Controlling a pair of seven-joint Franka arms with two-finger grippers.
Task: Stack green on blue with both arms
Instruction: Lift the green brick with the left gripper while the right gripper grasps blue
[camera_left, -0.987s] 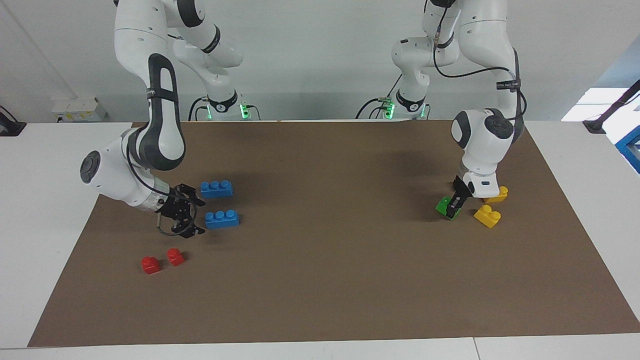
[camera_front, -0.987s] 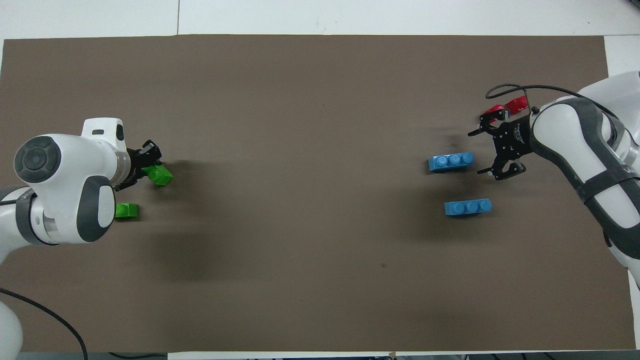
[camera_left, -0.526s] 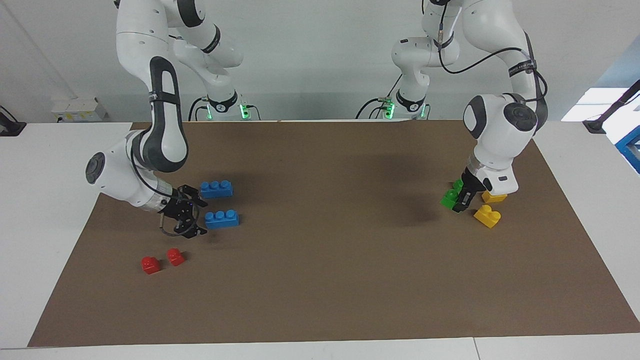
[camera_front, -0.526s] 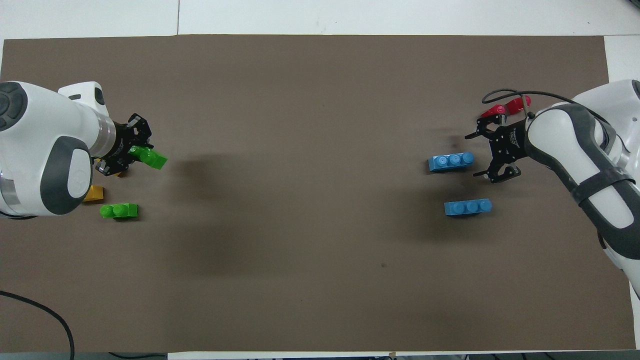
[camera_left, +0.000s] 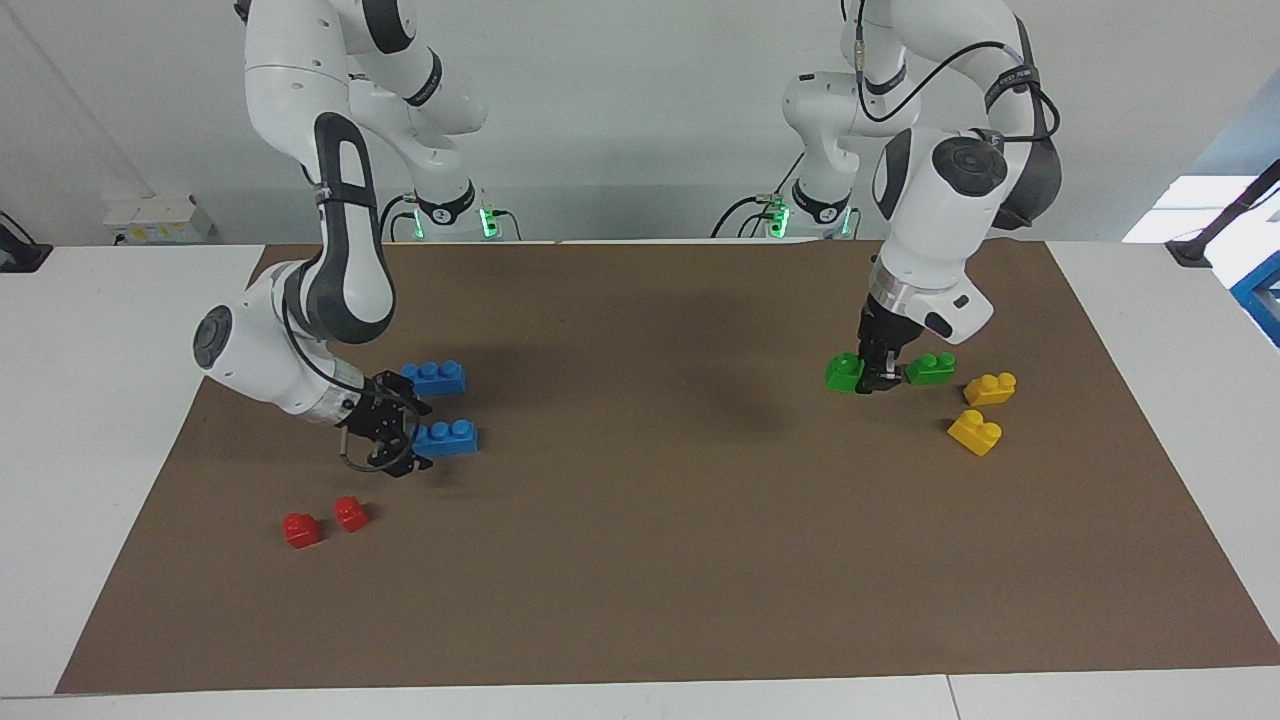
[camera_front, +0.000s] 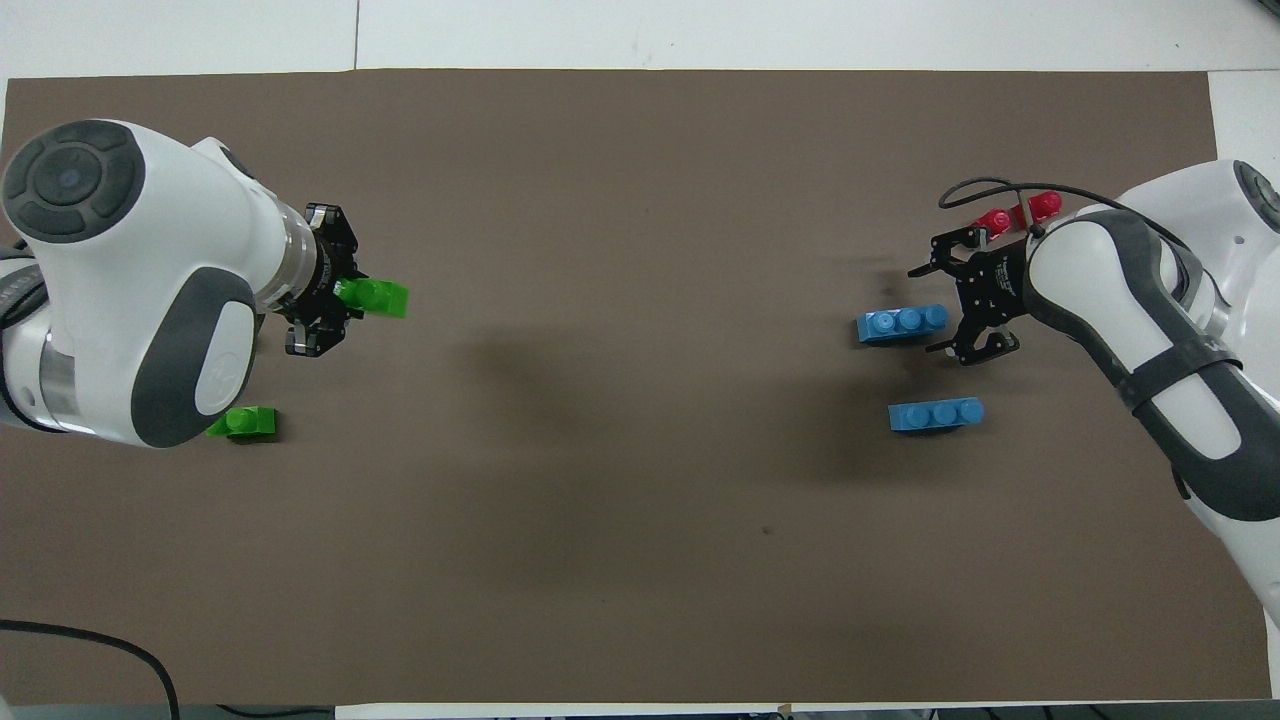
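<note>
I should next use my right gripper to grab the farther blue three-stud brick by its end toward the red bricks, to stack green (camera_front: 379, 298) on blue.
My left gripper (camera_left: 879, 383) is shut on a green two-stud brick (camera_left: 845, 373) and holds it well above the brown mat; it also shows in the overhead view (camera_front: 345, 300) with the brick (camera_front: 378, 297). The second green brick (camera_left: 930, 368) (camera_front: 245, 423) lies on the mat. Two blue three-stud bricks lie at the right arm's end, one nearer to the robots (camera_left: 433, 376) (camera_front: 936, 413), one farther (camera_left: 446, 438) (camera_front: 902, 323). My right gripper (camera_left: 414, 441) (camera_front: 925, 311) is open, low, its fingers either side of the farther blue brick's end.
Two yellow bricks (camera_left: 990, 388) (camera_left: 975, 432) lie near the green ones at the left arm's end. Two small red bricks (camera_left: 300, 529) (camera_left: 350, 513) lie farther from the robots than the blue ones. The brown mat (camera_left: 650, 520) covers the white table.
My left gripper has lifted the green brick off the mat and carried it toward the table's middle. My right gripper has edged toward the farther blue brick, still open.
</note>
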